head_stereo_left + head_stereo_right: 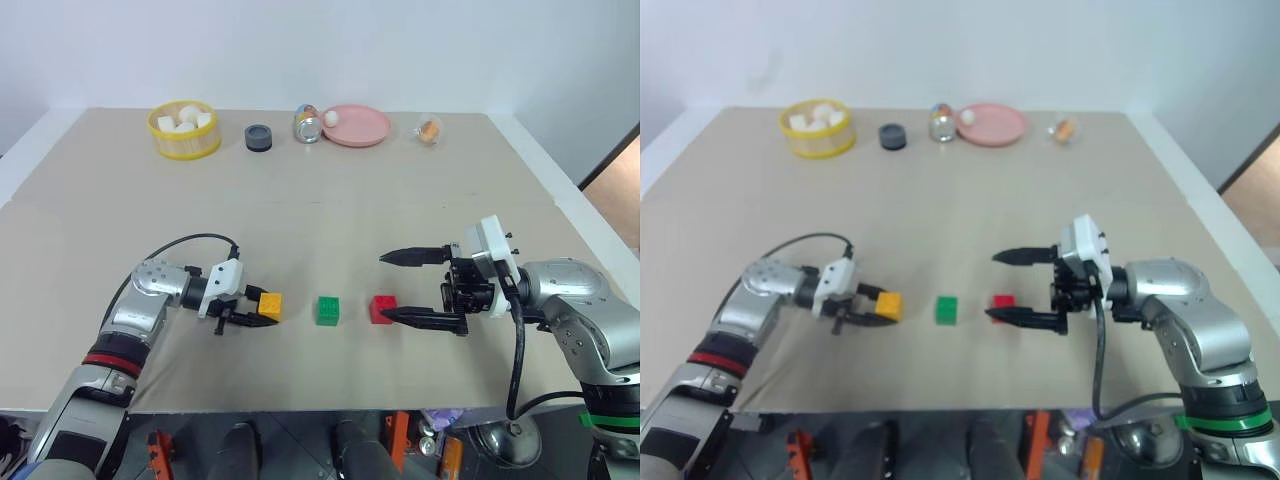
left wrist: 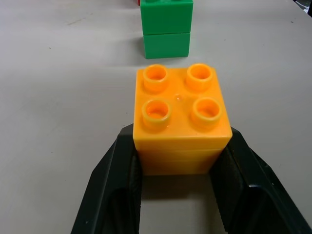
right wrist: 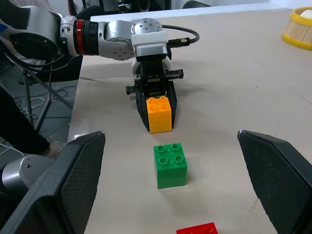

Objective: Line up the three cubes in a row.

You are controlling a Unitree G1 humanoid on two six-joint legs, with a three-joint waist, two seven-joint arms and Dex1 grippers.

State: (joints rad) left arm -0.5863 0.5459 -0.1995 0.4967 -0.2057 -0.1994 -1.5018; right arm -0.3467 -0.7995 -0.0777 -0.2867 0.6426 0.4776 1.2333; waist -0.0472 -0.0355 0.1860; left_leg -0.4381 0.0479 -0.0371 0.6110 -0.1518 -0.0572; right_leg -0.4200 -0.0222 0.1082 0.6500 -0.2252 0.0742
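Observation:
The orange-yellow cube's base is low at the table, in line with the green cube, so it is now time to open my left gripper.
Three cubes lie in a rough line near the table's front edge. On the left is the orange-yellow cube (image 1: 270,305), and my left gripper (image 1: 256,308) is shut on it from the left, a black finger (image 2: 112,185) pressed to each side, low at the table top. A small gap to its right stands the green cube (image 1: 328,310), then the red cube (image 1: 382,308). My right gripper (image 1: 384,286) is wide open and points left. Its near fingertip is right beside the red cube and its far finger hangs above the table behind it.
Along the back edge stand a yellow basket (image 1: 160,122) of white lumps, a dark round puck (image 1: 258,137), a small can (image 1: 306,124), a pink plate (image 1: 366,130) with a white ball on it, and a small clear item (image 1: 429,130). Bare tabletop lies between them and the cubes.

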